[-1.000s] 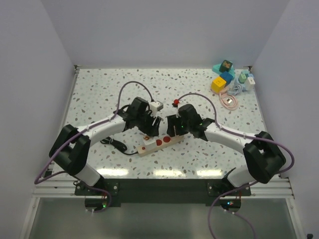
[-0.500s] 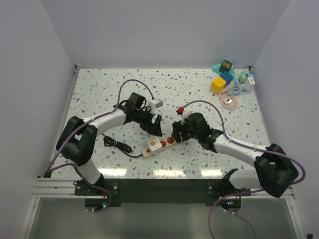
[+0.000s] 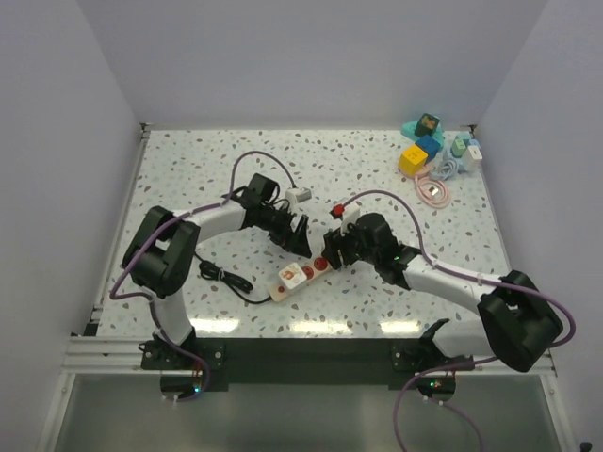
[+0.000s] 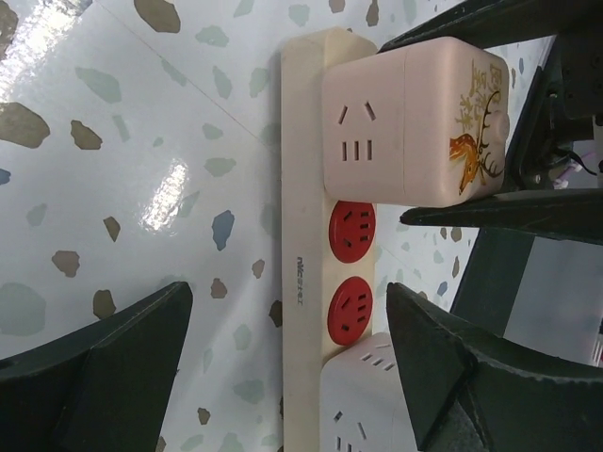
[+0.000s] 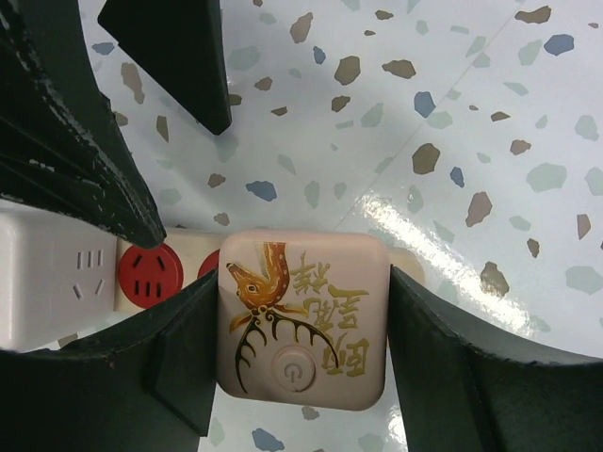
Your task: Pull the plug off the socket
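My left gripper grabs the white cube adapter [image 3: 292,274] [image 4: 368,399] by its opposite sides, across the power strip, next, to pull it off the socket.
The cream-white power strip [image 3: 314,268] lies slanted at the table's middle, and two red outlets [image 4: 350,231] show. A pink cube adapter with a deer print [image 5: 301,315] sits plugged into its right end. My right gripper [image 5: 301,282] is shut on this cube, with a finger pressed on each side. A white cube adapter [image 3: 292,274] sits on the strip's other end. My left gripper [image 4: 290,287] is open and straddles the strip near the white cube [image 4: 377,395] without touching it. A black cord [image 3: 226,280] trails left from the strip. I cannot make out a small black plug.
Several coloured cube adapters [image 3: 424,141] are piled at the back right. A coiled pink cable [image 3: 433,193] lies beside them. The side walls stand close to the table.
The strip has turned and slid a little toward the near right with my right gripper on its right end. My left arm has folded in, and its gripper stays over the strip.
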`<state>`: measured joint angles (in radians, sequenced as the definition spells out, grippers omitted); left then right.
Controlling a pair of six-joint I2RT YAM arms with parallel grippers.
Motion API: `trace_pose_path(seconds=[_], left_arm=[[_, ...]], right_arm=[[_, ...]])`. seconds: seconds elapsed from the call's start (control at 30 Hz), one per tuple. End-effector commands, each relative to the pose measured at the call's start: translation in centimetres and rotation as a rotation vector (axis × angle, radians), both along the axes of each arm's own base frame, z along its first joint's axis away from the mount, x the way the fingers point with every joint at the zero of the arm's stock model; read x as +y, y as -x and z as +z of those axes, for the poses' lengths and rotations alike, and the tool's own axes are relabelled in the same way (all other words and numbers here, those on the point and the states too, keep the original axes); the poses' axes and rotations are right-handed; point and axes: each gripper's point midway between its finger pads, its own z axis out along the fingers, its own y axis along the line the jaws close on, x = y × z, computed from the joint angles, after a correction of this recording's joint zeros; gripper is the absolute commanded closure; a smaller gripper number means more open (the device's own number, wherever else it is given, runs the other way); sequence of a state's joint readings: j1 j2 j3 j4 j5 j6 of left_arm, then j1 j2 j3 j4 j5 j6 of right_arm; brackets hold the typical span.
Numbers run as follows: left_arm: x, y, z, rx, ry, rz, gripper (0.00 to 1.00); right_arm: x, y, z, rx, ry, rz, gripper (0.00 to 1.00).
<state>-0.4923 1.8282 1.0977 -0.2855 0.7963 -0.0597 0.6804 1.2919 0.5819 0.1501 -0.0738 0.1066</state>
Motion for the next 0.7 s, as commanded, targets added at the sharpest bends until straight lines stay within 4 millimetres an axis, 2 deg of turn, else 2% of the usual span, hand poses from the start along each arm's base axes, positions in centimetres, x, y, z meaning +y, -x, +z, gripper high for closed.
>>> trace_pose_path(seconds=[0.0, 0.07, 0.13, 0.17, 0.2, 0.23, 0.27, 0.3, 0.33, 0.37, 0.4, 0.47, 0.5, 0.6, 0.67], left_arm=[[-0.3, -0.6, -0.3, -0.014, 0.006, 0.007, 0.10], [0.6, -2.0, -1.0, -0.049, -0.076, 0.092, 0.10], [1.5, -3.2, -0.3, -0.099, -0.130, 0.172, 0.10], [2.4, -4.2, -0.2, -0.128, -0.182, 0.249, 0.10], [2.7, -4.6, 1.3, -0.167, -0.175, 0.277, 0.10], [3.3, -5.1, 1.8, -0.187, -0.197, 0.324, 0.10], [3.5, -5.3, 2.7, -0.207, -0.198, 0.353, 0.10], [3.9, -5.4, 4.4, -0.235, -0.190, 0.374, 0.09], [4.2, -5.4, 5.0, -0.248, -0.196, 0.394, 0.08], [4.7, -5.7, 5.7, -0.261, -0.207, 0.431, 0.08], [4.9, -5.7, 7.3, -0.287, -0.193, 0.448, 0.08], [5.2, -5.2, 8.2, -0.296, -0.212, 0.458, 0.07], [5.1, -4.8, 9.3, -0.319, -0.196, 0.444, 0.07], [4.6, -3.0, 9.6, -0.348, -0.229, 0.350, 0.06], [5.6, -1.8, 8.4, -0.327, -0.303, 0.307, 0.06]], right_arm=[[2.5, -2.5, 4.2, -0.091, -0.086, 0.016, 1.00], [2.3, -2.9, 2.9, -0.047, -0.048, -0.009, 1.00], [1.8, -3.6, 2.4, -0.015, -0.020, -0.075, 1.00], [1.9, -3.9, 2.8, -0.016, -0.021, -0.085, 0.99], [1.3, -4.0, 2.4, 0.010, -0.005, -0.130, 0.96], [1.1, -4.1, 2.3, 0.022, 0.002, -0.151, 0.95], [1.0, -4.1, 2.3, 0.033, 0.014, -0.158, 0.83], [0.7, -4.2, 2.3, 0.045, 0.012, -0.195, 0.69], [0.6, -4.0, 2.1, 0.068, 0.025, -0.202, 0.56], [0.7, -4.1, 2.4, 0.075, 0.026, -0.204, 0.38], [0.5, -3.8, 2.3, 0.105, 0.032, -0.223, 0.26], [-0.3, -4.2, 2.8, 0.103, 0.035, -0.287, 0.09], [-0.5, -4.3, 3.9, 0.102, 0.004, -0.332, 0.01], [-1.4, -5.4, 6.2, 0.082, -0.076, -0.486, 0.01], [-2.3, -5.8, 7.2, 0.091, -0.079, -0.575, 0.01]])
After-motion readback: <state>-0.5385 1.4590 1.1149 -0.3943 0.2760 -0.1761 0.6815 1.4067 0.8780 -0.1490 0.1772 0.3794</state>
